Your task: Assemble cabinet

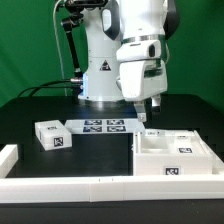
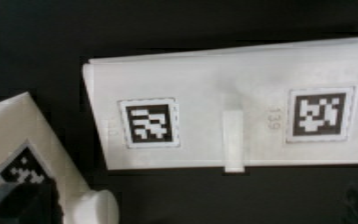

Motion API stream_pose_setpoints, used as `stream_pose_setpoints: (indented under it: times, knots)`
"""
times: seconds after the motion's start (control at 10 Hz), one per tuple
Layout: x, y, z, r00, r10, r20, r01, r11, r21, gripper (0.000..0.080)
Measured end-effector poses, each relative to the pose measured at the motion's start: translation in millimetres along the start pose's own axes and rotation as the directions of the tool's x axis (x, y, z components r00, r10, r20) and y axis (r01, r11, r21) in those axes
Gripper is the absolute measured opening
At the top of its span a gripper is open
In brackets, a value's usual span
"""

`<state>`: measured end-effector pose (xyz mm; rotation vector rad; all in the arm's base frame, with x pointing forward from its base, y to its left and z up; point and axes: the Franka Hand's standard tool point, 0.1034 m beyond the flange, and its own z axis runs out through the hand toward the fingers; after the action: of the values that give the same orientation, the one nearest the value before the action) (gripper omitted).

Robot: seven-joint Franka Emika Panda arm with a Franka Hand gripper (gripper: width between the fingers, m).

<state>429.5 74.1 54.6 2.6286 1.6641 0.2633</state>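
Observation:
Bare black table shows between my fingers, short of the narrow ridge (image 2: 233, 138), so closing now would miss. My gripper should lower about 4 cm toward the ridge first, then close on it.
The large white cabinet box (image 1: 176, 156) sits at the exterior view's right, with tags on its top and front. A small white tagged block (image 1: 52, 135) lies apart at the left. My gripper (image 1: 143, 112) hangs just above the table by the box's far left corner, touching nothing. In the wrist view a white cabinet part (image 2: 229, 100) with two tags and a narrow ridge between them lies beyond my gripper (image 2: 226, 205). Another tagged white part (image 2: 16, 150) shows at the edge. Two dark fingertips show. The jaws stand wide apart with a round white knob and black table showing between them.
The marker board (image 1: 105, 126) lies flat in front of the robot base (image 1: 100, 85). A long white border rail (image 1: 80, 186) runs along the front edge, and another rail piece (image 1: 8, 158) stands at the left. Cables hang behind the arm.

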Motion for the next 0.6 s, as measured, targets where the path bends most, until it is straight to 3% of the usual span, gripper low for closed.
stream_pose_setpoints:
  times: [0.6]
  knots:
    - [-0.4,-13.6,24.3,1.000,-0.021,0.003,0.021,0.999,0.044,0.0796]
